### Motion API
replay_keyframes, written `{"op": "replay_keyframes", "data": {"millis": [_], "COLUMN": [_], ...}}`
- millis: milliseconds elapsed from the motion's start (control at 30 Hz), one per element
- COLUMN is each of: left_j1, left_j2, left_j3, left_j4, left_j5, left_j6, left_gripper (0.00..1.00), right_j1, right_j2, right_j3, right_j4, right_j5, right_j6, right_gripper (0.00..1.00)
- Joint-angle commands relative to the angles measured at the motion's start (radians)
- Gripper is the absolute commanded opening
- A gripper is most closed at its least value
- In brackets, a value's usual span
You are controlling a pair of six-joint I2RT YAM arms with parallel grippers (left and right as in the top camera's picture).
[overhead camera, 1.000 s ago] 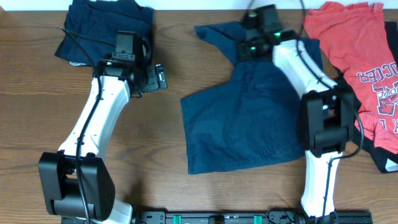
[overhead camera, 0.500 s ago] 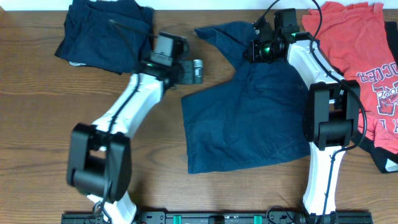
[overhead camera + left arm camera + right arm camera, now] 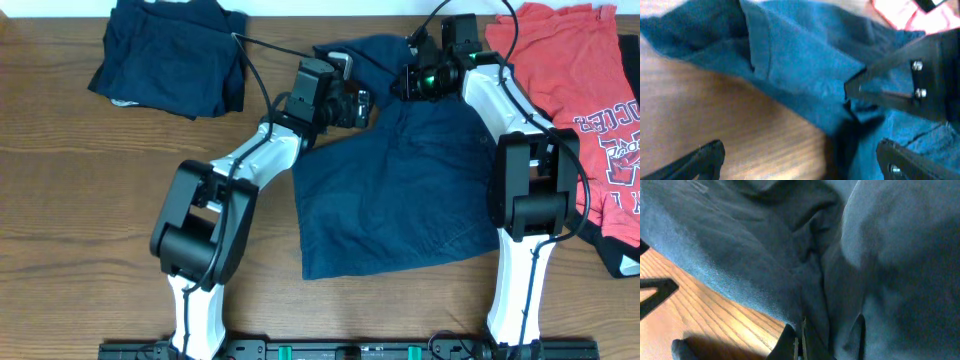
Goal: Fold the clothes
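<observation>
The navy garment needs to be spread for folding. My left gripper will next grip its free edge, away from the spot that my right gripper is pinching.
A dark navy garment [image 3: 400,200] lies spread at the table's middle, its top edge bunched. My right gripper [image 3: 412,80] is shut on that bunched top edge; in the right wrist view its fingers [image 3: 800,340] pinch a fold of navy cloth [image 3: 765,245] just above the wood. My left gripper [image 3: 362,105] reaches in from the left and stands open at the garment's upper left edge. In the left wrist view its jaws [image 3: 800,165] stand wide apart over the wood and the cloth's edge [image 3: 805,50], with nothing between them. The right gripper's dark body [image 3: 910,75] shows close ahead.
A folded navy pile [image 3: 165,55] sits at the back left. A coral-red T-shirt [image 3: 570,70] with lettering lies at the right over a black garment [image 3: 620,250]. Bare wooden table [image 3: 80,180] spreads left of the navy garment.
My left arm has swung right, from beside the folded navy pile to the spread garment's upper left edge, staying open. The right gripper shifted slightly right early on and then held still.
</observation>
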Motion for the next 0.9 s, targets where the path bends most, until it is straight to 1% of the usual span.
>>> {"op": "replay_keyframes", "data": {"millis": [0,233,300,433,467,567,667,767,833,867], "left_j1": [0.003,0.003,0.003,0.003,0.003,0.003,0.003,0.003,0.003,0.003], "left_j2": [0.039,0.132,0.162,0.208,0.217,0.233,0.234,0.234,0.234,0.234], "left_j3": [0.005,0.006,0.006,0.006,0.006,0.006,0.007,0.016,0.025,0.031], "left_j4": [0.073,0.268,0.319,0.415,0.446,0.526,0.558,0.565,0.555,0.549], "left_j5": [0.012,0.01,0.01,-0.026,-0.036,-0.057,-0.107,-0.122,-0.121,-0.12], "left_j6": [0.001,-0.051,-0.055,-0.058,-0.058,-0.058,-0.058,-0.059,-0.09,-0.1], "left_gripper": [0.98,0.98,1.0,0.97,0.95,0.92,0.91,0.9,0.9,0.87], "right_j1": [0.008,0.008,0.008,0.008,0.008,0.008,0.008,0.008,0.008,0.008], "right_j2": [0.018,0.018,0.018,0.018,0.018,0.018,0.018,0.018,0.018,0.018], "right_j3": [0.0,0.0,0.0,0.0,0.0,0.0,0.0,0.0,0.0,0.0], "right_j4": [-0.002,-0.002,-0.002,-0.006,-0.008,-0.01,-0.013,-0.018,-0.02,-0.02], "right_j5": [-0.02,-0.019,-0.019,-0.019,-0.019,-0.019,-0.019,-0.019,-0.019,-0.019], "right_j6": [-0.01,-0.01,-0.01,-0.01,-0.01,-0.01,-0.01,-0.011,-0.011,-0.011], "right_gripper": [0.01,0.01,0.01,0.01,0.01,0.01,0.01,0.01,0.01,0.01]}}
